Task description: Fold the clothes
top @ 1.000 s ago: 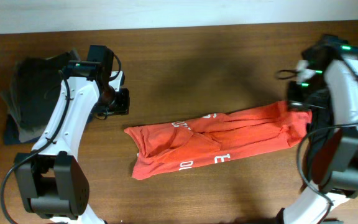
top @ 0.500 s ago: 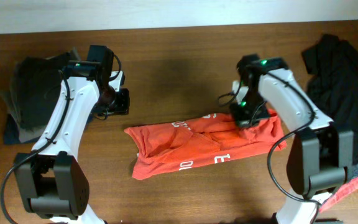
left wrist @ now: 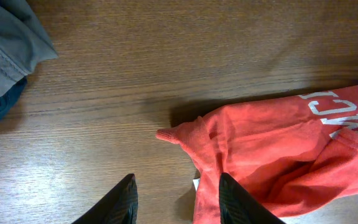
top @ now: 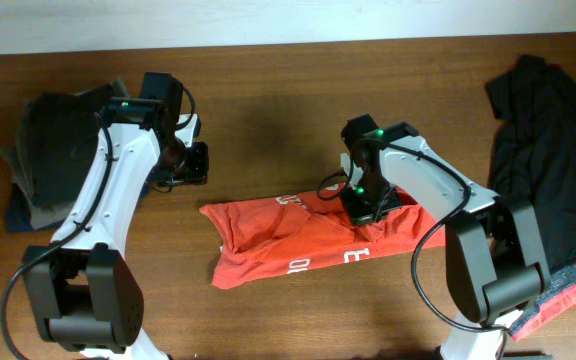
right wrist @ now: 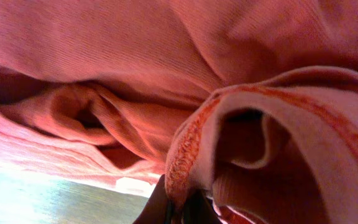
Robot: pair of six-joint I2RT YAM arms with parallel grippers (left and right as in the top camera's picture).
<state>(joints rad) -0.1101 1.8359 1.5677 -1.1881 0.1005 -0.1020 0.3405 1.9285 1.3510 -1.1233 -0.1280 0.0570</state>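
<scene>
My right gripper is holding the stitched hem, and the hem reaches down against the T-shirt's middle layer, so my right gripper should release the hem.
The red-orange T-shirt [top: 288, 235] with white lettering lies bunched across the middle of the table. Its right end is doubled back over its middle. My right gripper [top: 366, 205] sits on top of the shirt, shut on a stitched hem. In the right wrist view that hem [right wrist: 188, 155] runs down into my right gripper [right wrist: 180, 210], and red cloth fills the frame. My left gripper [top: 194, 163] hovers open over bare wood just left of the shirt's pointed left tip [left wrist: 166, 134]. Its right finger [left wrist: 236, 202] is over the shirt's edge. A black garment [top: 543, 140] lies at the far right.
A stack of dark grey and black folded clothes [top: 53, 140] sits at the far left, its corner [left wrist: 8, 43] showing in the left wrist view. The black garment's grey-and-red hem [top: 568, 295] hangs near the table's front right corner.
My right gripper has pulled the shirt's right end leftward over the shirt, so the shirt is now shorter. The left arm has not moved.
</scene>
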